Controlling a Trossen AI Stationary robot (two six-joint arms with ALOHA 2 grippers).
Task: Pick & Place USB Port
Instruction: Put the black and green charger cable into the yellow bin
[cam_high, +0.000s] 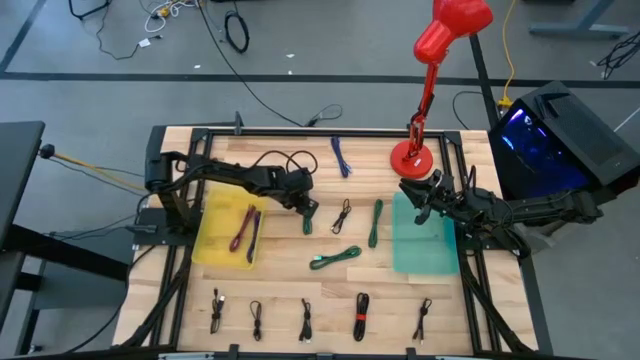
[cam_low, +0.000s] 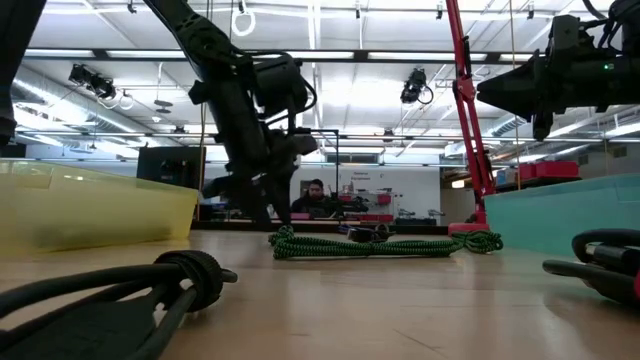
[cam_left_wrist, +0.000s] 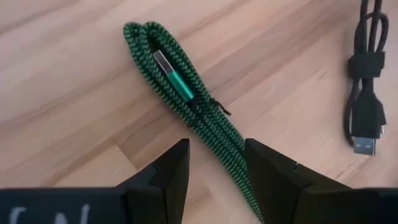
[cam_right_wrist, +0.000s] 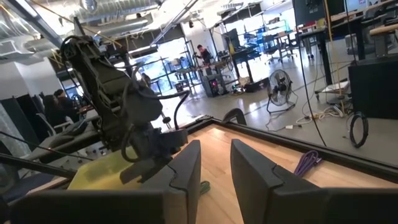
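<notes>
Next, my left gripper grabs the green cable bundle by its folded parts beside the black tie (cam_left_wrist: 225, 140), to put the bundle into the yellow bin.
A green braided USB cable (cam_left_wrist: 205, 112) lies folded into a narrow bundle on the wooden table, its metal plug (cam_left_wrist: 163, 63) resting on top. My left gripper (cam_left_wrist: 216, 155) points steeply down over the bundle's near end, open, one finger on each side of the cable; no touch shows. In the high view this gripper (cam_high: 308, 210) stands just right of the yellow bin (cam_high: 212, 258). My right gripper (cam_high: 418, 196) waits open and level above the teal bin (cam_high: 425, 255), with nothing between its fingers (cam_right_wrist: 186, 165).
Two more green cables (cam_high: 376, 220) (cam_high: 335, 258) and a black cable (cam_high: 343, 214) lie mid-table, a purple one (cam_high: 341, 156) at the far side. Several black cables line the near edge (cam_high: 306, 318). The yellow bin holds a red cable and a dark purple one. A red lamp (cam_high: 412, 157) stands at far right.
</notes>
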